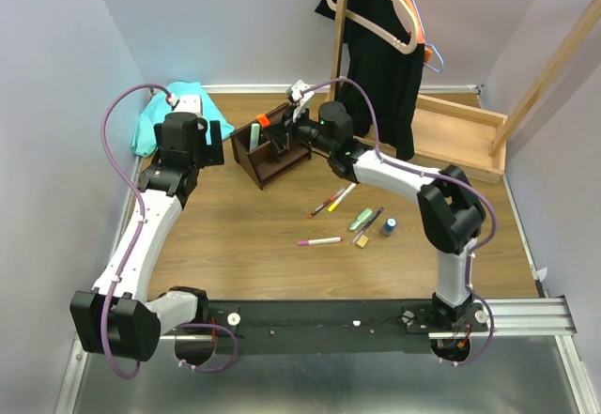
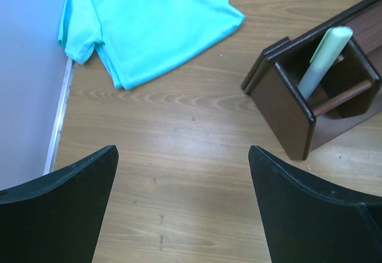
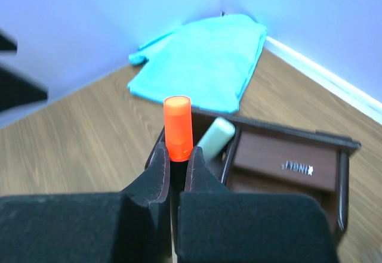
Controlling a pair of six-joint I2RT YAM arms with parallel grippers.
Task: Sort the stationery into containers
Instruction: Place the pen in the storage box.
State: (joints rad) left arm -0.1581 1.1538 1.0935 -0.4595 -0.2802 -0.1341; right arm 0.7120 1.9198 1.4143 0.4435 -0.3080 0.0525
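Note:
My fingers are short of the organizer's slot and opening now would leave the orange marker (image 1: 263, 120) outside. My right gripper should first move the marker about 5 cm outward and about 5 cm to the left, toward the slot.
The dark brown organizer (image 1: 270, 156) stands at the back middle of the table. My right gripper (image 1: 285, 133) is shut on an orange marker (image 1: 263, 120), held upright just short of the organizer's left slot; in the right wrist view the marker (image 3: 178, 129) sticks up between the fingers (image 3: 158, 167). A pale green marker (image 3: 216, 135) leans in that slot and also shows in the left wrist view (image 2: 325, 60). My left gripper (image 2: 182, 155) is open and empty over bare table, left of the organizer (image 2: 286, 105). On the table lie a pink marker (image 1: 319, 241), a yellow marker (image 1: 341, 196), a pale green marker (image 1: 361, 219), a dark pen (image 1: 374, 218), a tan block (image 1: 360, 239) and a blue cylinder (image 1: 388, 226).
A teal cloth (image 1: 164, 114) lies in the back left corner by the wall. A wooden rack with black clothes (image 1: 380, 48) and a light wooden tray base (image 1: 460, 132) stand at the back right. A thin pink-red marker (image 1: 322, 207) lies beside the yellow one.

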